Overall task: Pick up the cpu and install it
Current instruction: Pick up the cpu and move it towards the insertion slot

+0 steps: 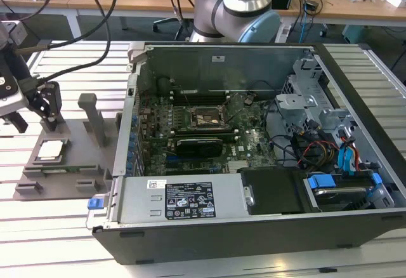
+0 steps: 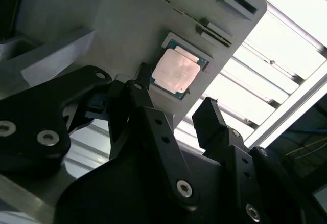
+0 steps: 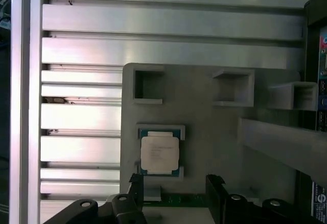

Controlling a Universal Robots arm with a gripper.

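Raised grey brackets close in the two ends of the cpu. My gripper next needs to grip the cpu's open side edges to pick it up.
The cpu (image 1: 51, 150), a small square chip with a pale metal top, lies flat in a recess of a grey holder plate (image 1: 79, 164) at the exterior view's left, outside the computer case. Both wrist views show the cpu (image 2: 176, 71) (image 3: 159, 154) beyond the fingertips. My gripper (image 1: 32, 116) hangs above the holder, a little off the chip and not touching it. Its black fingers (image 2: 140, 101) stand apart, so the gripper (image 3: 174, 182) is open with nothing between them. Inside the case, the dark socket frame (image 1: 204, 118) sits on the green motherboard.
The open computer case (image 1: 254, 227) lies on a slatted aluminium table (image 1: 57, 227), with cables, a drive bay with blue tabs (image 1: 330, 183) and a long black card (image 1: 200, 145) inside. Upright grey posts (image 1: 95, 116) rise from the holder plate. The arm's base (image 1: 238, 5) stands behind the case.
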